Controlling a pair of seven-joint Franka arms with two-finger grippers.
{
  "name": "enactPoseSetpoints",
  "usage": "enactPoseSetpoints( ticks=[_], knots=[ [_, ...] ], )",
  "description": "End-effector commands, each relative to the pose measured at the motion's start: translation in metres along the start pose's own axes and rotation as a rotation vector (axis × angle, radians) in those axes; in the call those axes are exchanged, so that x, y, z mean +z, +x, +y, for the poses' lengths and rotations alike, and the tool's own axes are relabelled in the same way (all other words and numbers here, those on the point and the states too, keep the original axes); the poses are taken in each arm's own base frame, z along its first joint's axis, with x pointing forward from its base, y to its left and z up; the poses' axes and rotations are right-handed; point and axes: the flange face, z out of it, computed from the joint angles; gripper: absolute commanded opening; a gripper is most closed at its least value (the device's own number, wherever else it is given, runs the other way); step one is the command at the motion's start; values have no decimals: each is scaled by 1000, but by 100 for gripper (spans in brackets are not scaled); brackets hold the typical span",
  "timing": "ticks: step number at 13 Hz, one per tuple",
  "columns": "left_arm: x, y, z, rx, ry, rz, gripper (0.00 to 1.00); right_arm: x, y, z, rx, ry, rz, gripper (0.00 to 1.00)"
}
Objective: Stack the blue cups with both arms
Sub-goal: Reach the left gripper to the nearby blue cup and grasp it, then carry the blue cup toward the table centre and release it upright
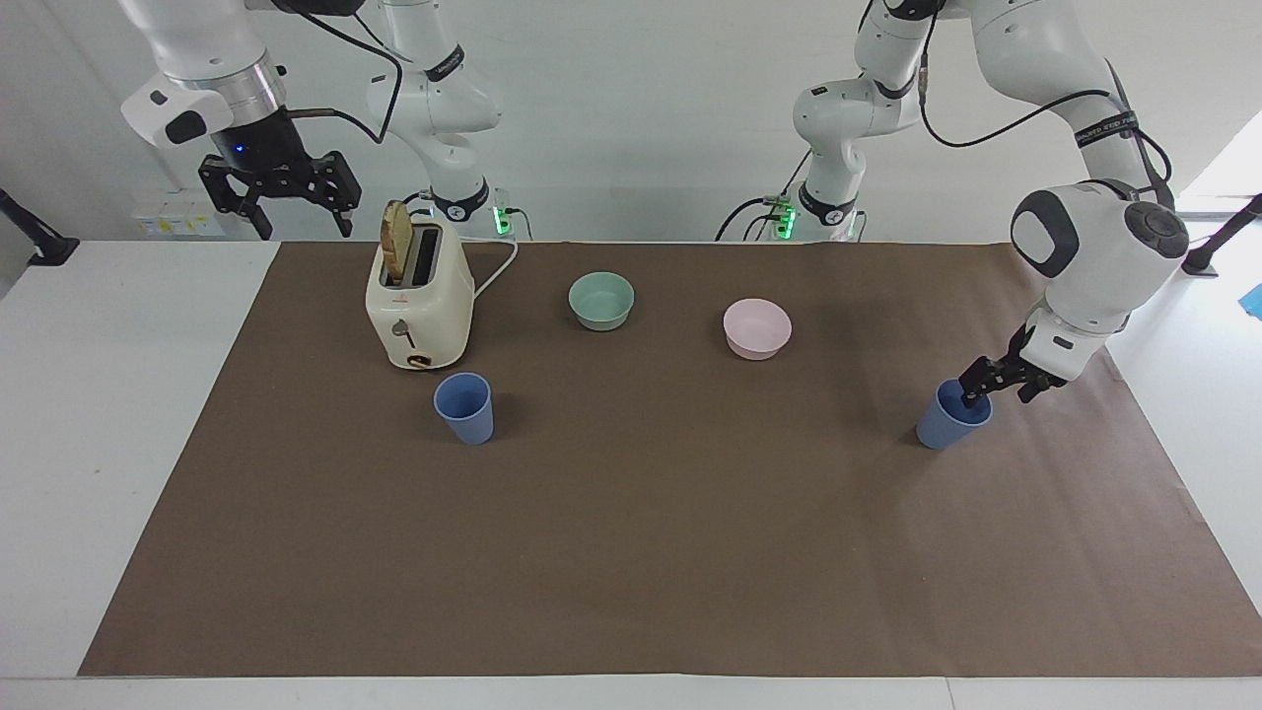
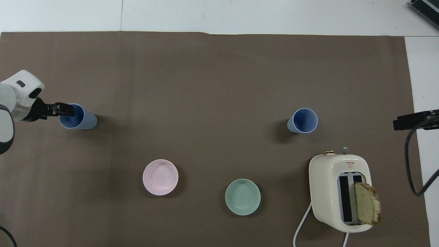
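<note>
This blue cup needs to be stacked with the cup by the toaster [image 2: 303, 121], so my left gripper should next grab it by its rim [image 2: 80, 107].
Two blue cups stand upright on the brown mat. One cup [image 1: 946, 424] [image 2: 84, 119] is at the left arm's end of the table. My left gripper [image 1: 998, 391] [image 2: 67, 110] is low at its rim, open, with one finger inside the cup's mouth and the other outside. The other cup [image 1: 465, 406] [image 2: 303, 120] stands just farther from the robots than the toaster. My right gripper [image 1: 278, 202] [image 2: 411, 121] is open and empty, held high over the white table at the right arm's end, where that arm waits.
A cream toaster [image 1: 419, 301] [image 2: 339, 190] with a slice of bread sticking up stands near the right arm. A green bowl [image 1: 601, 299] [image 2: 242, 197] and a pink bowl [image 1: 757, 327] [image 2: 160, 177] sit between the two arm bases.
</note>
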Motion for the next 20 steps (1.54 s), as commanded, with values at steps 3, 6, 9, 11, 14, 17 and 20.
enactPoseSetpoints(
  ticks=[3, 6, 9, 11, 14, 17, 20],
  knots=[
    [9, -4, 4, 6, -11, 26, 0, -2, -5, -1, 16, 5, -2, 100],
    [-6, 10, 8, -35, -69, 58, 0, -3, -5, -1, 16, 5, 1, 100],
    [-50, 26, 20, -24, -78, 98, 0, -3, -6, 0, 18, 5, 0, 100],
    [-83, 33, 50, -49, -90, 108, 0, -2, -5, 0, 18, 5, -2, 100],
    [-97, 27, 133, -104, -108, 123, 0, -2, -5, 0, 18, 5, -2, 100],
    [-96, 6, 228, -157, -133, 108, 0, -2, -5, -1, 16, 5, -2, 100],
    [-85, -15, 295, -175, -158, 107, 0, -2, -5, 0, 18, 5, -2, 100]
  ],
)
